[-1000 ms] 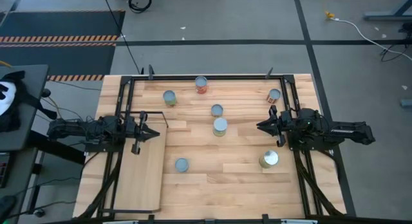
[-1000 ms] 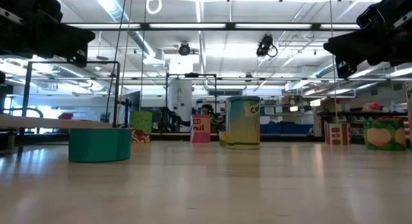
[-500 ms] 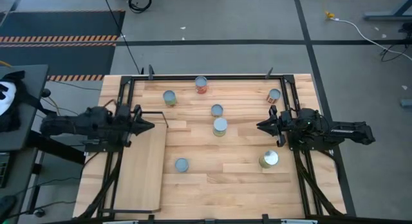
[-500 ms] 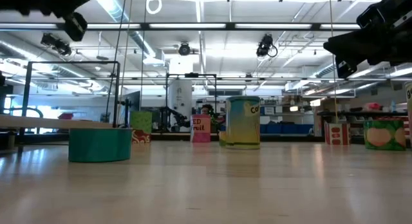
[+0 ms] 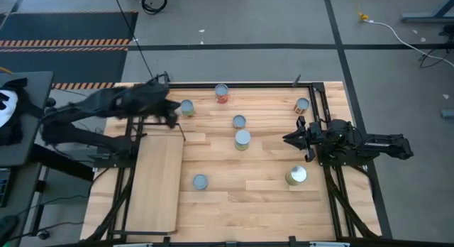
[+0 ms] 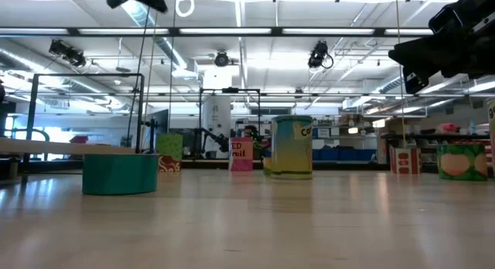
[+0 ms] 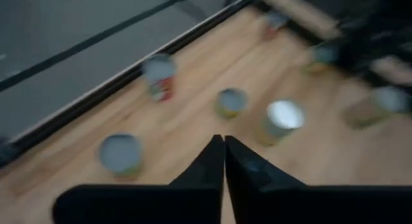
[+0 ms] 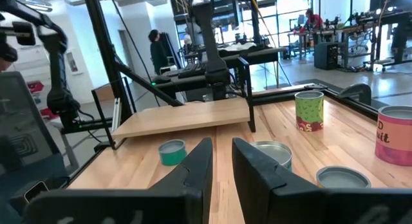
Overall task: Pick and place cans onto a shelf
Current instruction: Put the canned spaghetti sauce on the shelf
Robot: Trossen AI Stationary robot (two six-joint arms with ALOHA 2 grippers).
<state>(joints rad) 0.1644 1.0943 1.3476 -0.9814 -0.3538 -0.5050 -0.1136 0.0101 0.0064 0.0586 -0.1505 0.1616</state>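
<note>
The green-labelled can needs to go on the shelf [image 5: 156,183], so my left gripper should grab the can by its top rim [image 5: 187,102] next.
Seven cans stand upright on the plank tabletop, among them a green-labelled can [image 5: 186,108], a red one [image 5: 222,93], a teal one [image 5: 200,182] and a wider one [image 5: 296,176]. The shelf [image 5: 156,183] is a pale board in a black frame at the table's left. My left gripper [image 5: 172,113] is shut and empty, raised above the shelf's far end, just left of the green-labelled can [image 7: 121,153]. My right gripper [image 5: 286,139] hovers at the table's right, its fingers a narrow gap apart [image 8: 222,153], empty.
Black frame rails run along the table's far edge [image 5: 234,84] and both sides. Two cans [image 5: 239,121] [image 5: 242,139] stand mid-table between the grippers, and one [image 5: 302,106] at the far right. Bare planks lie near the front edge [image 5: 248,204].
My left gripper has risen and swung from over the shelf's far end toward the table's far edge, ending beside the green-labelled can. The cans and the shelf have stayed in place.
</note>
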